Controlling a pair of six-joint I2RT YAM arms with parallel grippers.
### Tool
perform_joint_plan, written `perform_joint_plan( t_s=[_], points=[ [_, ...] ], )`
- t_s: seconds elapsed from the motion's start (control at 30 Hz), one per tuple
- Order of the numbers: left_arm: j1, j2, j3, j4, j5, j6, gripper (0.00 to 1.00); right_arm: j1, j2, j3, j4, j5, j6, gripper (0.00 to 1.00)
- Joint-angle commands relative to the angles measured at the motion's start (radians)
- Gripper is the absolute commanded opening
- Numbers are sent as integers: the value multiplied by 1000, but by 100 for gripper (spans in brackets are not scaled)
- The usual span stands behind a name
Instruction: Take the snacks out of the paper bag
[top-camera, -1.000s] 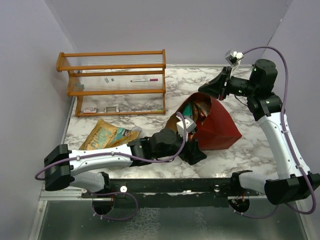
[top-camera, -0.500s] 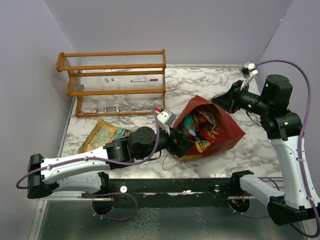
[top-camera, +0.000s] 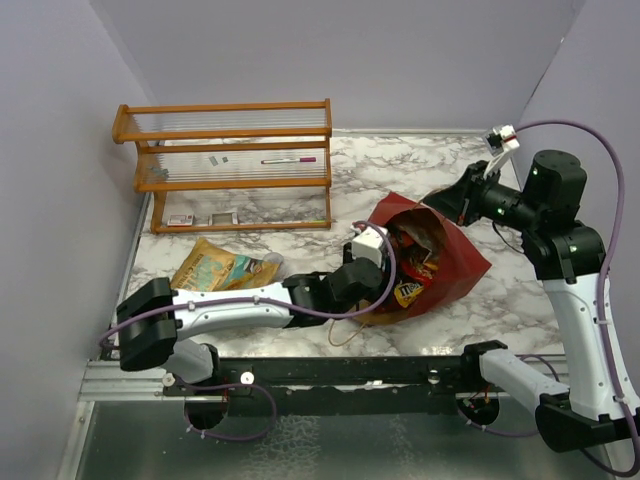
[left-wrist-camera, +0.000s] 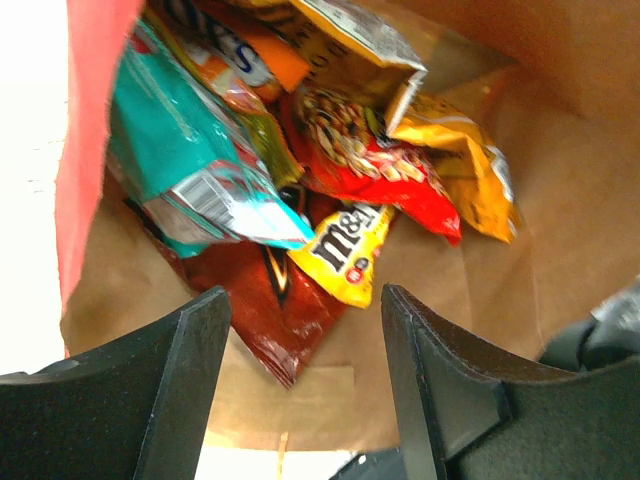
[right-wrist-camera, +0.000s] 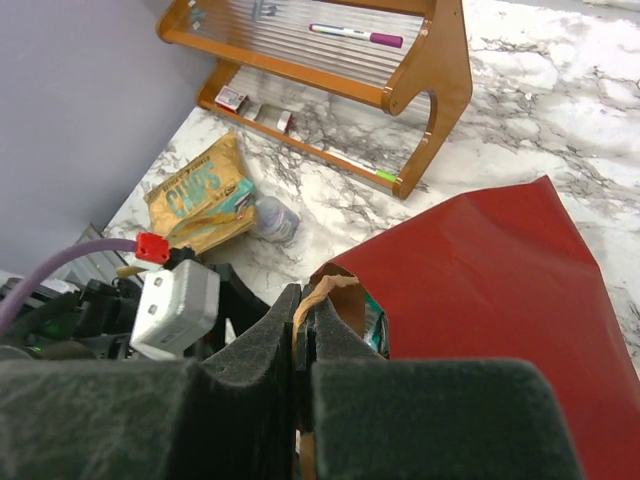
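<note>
The teal snack packet needs to come out of the paper bag, so my left gripper should next grab it by its barcode end (left-wrist-camera: 240, 215).
The dark red paper bag (top-camera: 452, 262) lies on its side with its mouth open toward my left arm. My right gripper (top-camera: 436, 204) is shut on the bag's tan paper handle (right-wrist-camera: 330, 290) and holds the upper rim up. My left gripper (top-camera: 386, 290) is open and empty at the mouth, its jaws (left-wrist-camera: 305, 300) wide apart over the tan inner wall (left-wrist-camera: 570, 210). Inside lie several snacks: a teal packet (left-wrist-camera: 190, 170), a yellow M&M's packet (left-wrist-camera: 345, 245), a red packet (left-wrist-camera: 390, 175), a dark red one (left-wrist-camera: 265, 300) and an orange-yellow one (left-wrist-camera: 470, 165).
A tan packet (top-camera: 210, 268) and a small clear round container (top-camera: 268, 265) lie on the marble table left of the bag. A wooden shelf rack (top-camera: 235, 160) stands at the back left. A loose handle loop (top-camera: 345, 330) lies in front of the bag.
My right gripper moved right and pulled the bag open, so the packets show. My left arm drew back and then moved in again to the bag's mouth.
</note>
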Motion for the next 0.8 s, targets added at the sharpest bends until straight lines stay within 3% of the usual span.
perform_joint_plan(
  t_s=[0.0, 0.33, 0.5, 0.67, 0.77],
  points=[
    [-5, 89, 107, -18, -195, -40, 65, 2, -45, 12, 66, -3, 26, 2],
    [-7, 306, 292, -187, -371, -80, 78, 2, -80, 30, 65, -6, 2, 2],
    [-5, 348, 307, -223, -398, -96, 77, 2, -97, 22, 65, -5, -4, 2],
    [-1, 372, 308, -240, -399, -84, 64, 2, -115, 8, 72, 1, -1, 2],
    [0, 356, 313, -252, -370, -58, 39, 2, -127, 3, 75, 11, -1, 2]
  ],
)
